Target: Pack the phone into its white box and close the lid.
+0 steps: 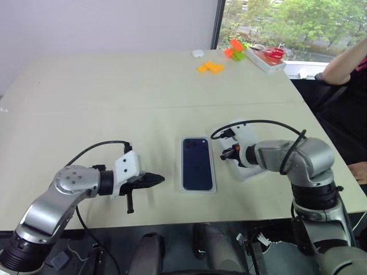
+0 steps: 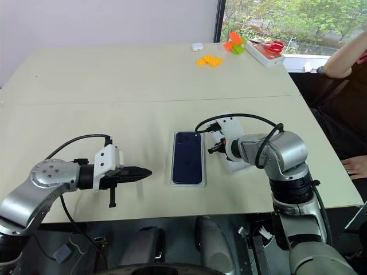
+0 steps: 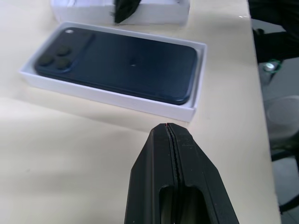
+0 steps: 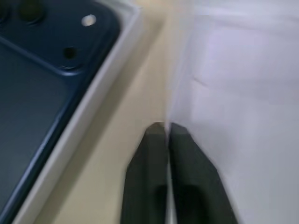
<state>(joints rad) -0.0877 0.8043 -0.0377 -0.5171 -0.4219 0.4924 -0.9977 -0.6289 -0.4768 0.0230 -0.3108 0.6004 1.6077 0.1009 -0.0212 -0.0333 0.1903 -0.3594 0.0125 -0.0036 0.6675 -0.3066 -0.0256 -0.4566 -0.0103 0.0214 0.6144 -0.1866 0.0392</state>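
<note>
The lid's hollow inside faces up beside the white box (image 1: 198,191) (image 4: 88,109), so it is too early to open. The lid flips onto the box first in my right gripper.
The dark blue phone (image 1: 197,163) lies back up inside the white box (image 3: 112,95) at the table's middle front, with its lens cluster at the far end. Just right of the box rests the white lid (image 1: 245,133). My right gripper (image 4: 163,127) is shut on the lid's thin side wall nearest the box, and that wall runs between the fingertips. Left of the box, my left gripper (image 1: 160,179) hangs a little above the table. It is shut on nothing, points at the box and stays a short gap away from it.
Orange bricks (image 1: 210,67) and green and orange pieces (image 1: 235,50) lie at the far right, beside a white tray (image 1: 265,59) holding something red. A small white object (image 1: 197,53) sits near them. A person's arm (image 1: 344,63) shows past the table's right edge.
</note>
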